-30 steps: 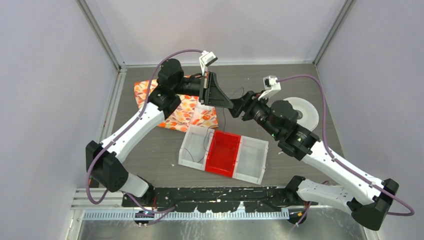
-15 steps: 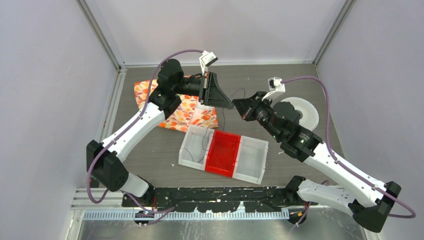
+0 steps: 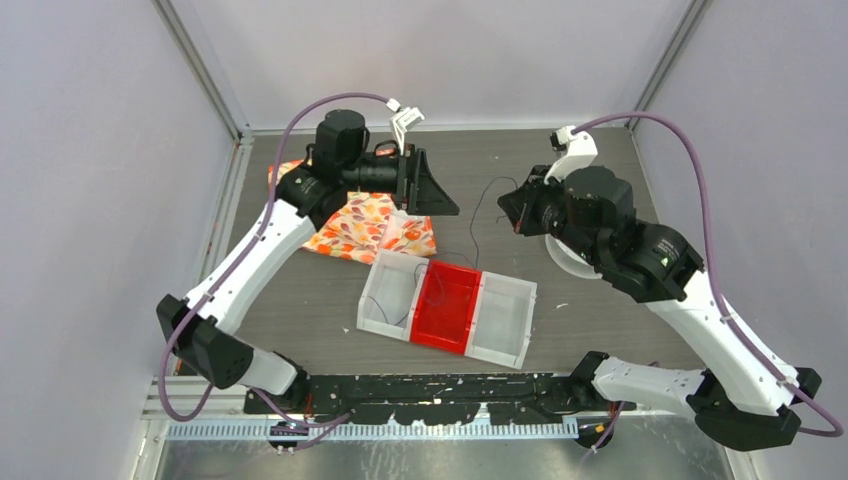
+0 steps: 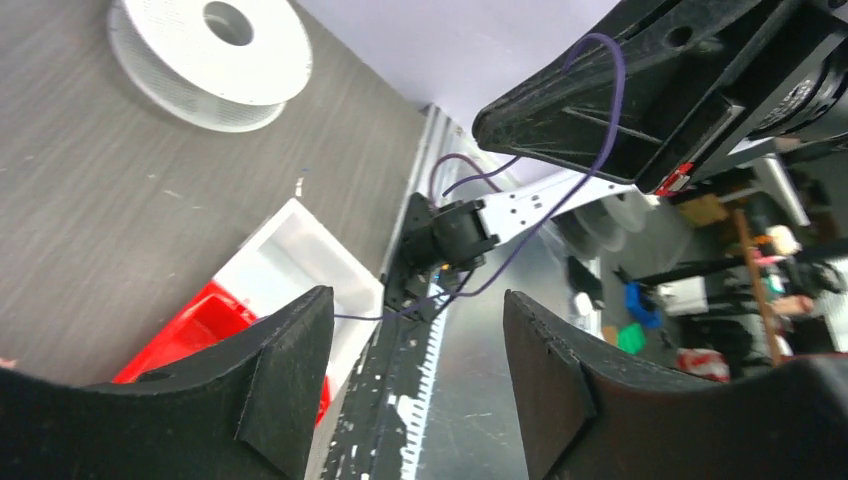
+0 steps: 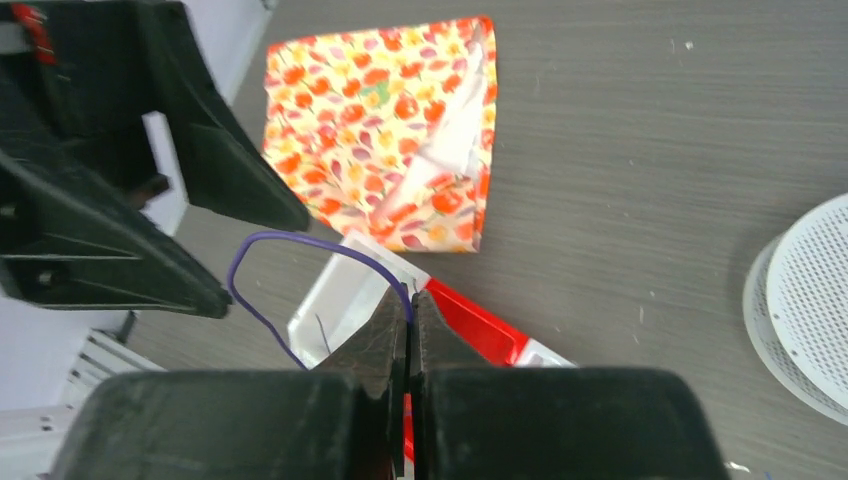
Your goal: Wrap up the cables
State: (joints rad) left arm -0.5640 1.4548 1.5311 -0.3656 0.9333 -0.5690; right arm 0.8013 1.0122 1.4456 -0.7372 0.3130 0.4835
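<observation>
The table shows between my left gripper's fingers and the cable's loop (image 3: 474, 216) (image 4: 490, 281), so it is too early to close. My left gripper should move about 5 cm to the right first, then close on the cable.
The cable (image 5: 300, 240) is a hair-thin purple-blue wire. My right gripper (image 5: 410, 300) is shut on it at the fingertips, and a loop arcs out to the left. In the top view the right gripper (image 3: 507, 205) hangs above the table's far middle, and the cable (image 3: 475, 215) trails down toward the tray (image 3: 375, 325). My left gripper (image 3: 440, 203) is open just left of it, above the tray's far edge. In the left wrist view the cable (image 4: 610, 100) runs from the right gripper (image 4: 485, 120) down to the edge of the left finger (image 4: 290, 370). Nothing is between the left gripper (image 4: 420, 330) fingers.
A three-part tray, white, red, white, lies mid-table with a strand of wire in its left compartment (image 3: 410, 290). A floral cloth (image 3: 375, 225) lies under the left arm. A white perforated spool (image 3: 565, 255) sits partly under the right arm, also seen as the spool (image 4: 210, 50).
The left gripper has opened and let go of the cable. The right gripper closed on the cable, then moved right and up with it.
</observation>
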